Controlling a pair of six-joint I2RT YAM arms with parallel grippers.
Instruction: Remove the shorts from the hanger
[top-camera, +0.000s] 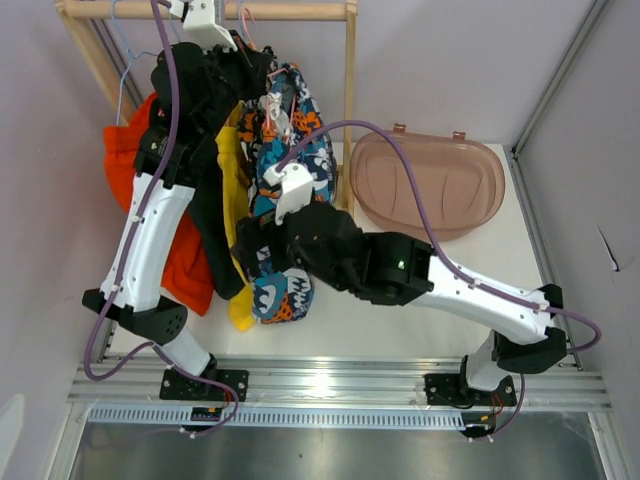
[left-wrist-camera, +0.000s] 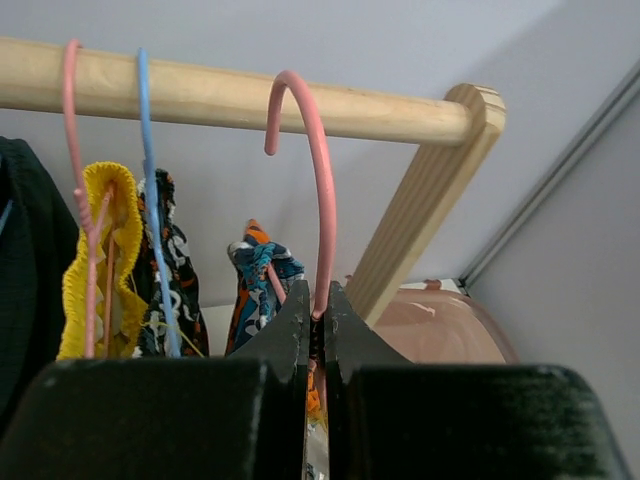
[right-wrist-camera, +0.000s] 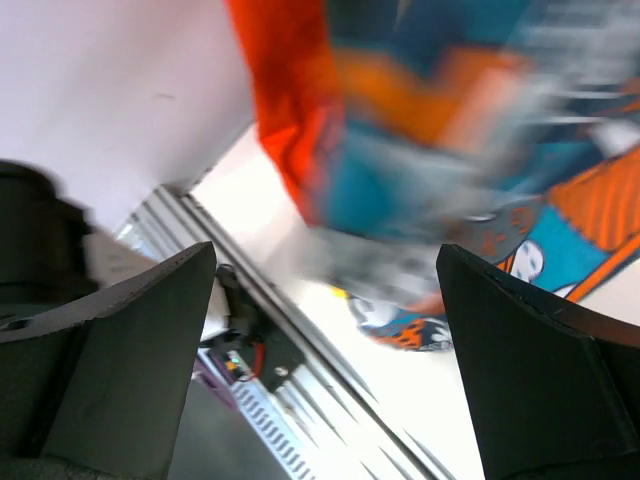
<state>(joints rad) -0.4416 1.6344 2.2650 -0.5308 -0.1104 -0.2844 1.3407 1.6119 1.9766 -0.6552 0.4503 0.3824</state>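
My right gripper grabs the teal shorts (right-wrist-camera: 440, 190) by the loose cloth on their near side next, clear of the pink hanger, to pull them off.
Several pairs of shorts hang from a wooden rod (top-camera: 290, 11): orange-red (top-camera: 186, 262), black (top-camera: 210, 232), yellow (top-camera: 234, 178) and teal-orange-black patterned (top-camera: 292, 150). In the left wrist view I see the yellow pair (left-wrist-camera: 100, 250), a black-white-orange patterned pair (left-wrist-camera: 172, 262) and the teal pair (left-wrist-camera: 255, 275). My left gripper (top-camera: 246, 66) (left-wrist-camera: 320, 312) is shut on the stem of a pink hanger (left-wrist-camera: 318, 170), whose hook stands in front of the rod (left-wrist-camera: 230, 95). My right gripper (top-camera: 250, 250) (right-wrist-camera: 325, 300) is open, just below the blurred teal shorts (right-wrist-camera: 440, 190).
A brownish translucent tub lid (top-camera: 425, 185) lies at the back right, beside the rack's right post (top-camera: 350, 100). A blue hanger (left-wrist-camera: 150, 180) and another pink hanger (left-wrist-camera: 75, 150) hang on the rod. The table's metal rail (top-camera: 340, 385) runs along the front.
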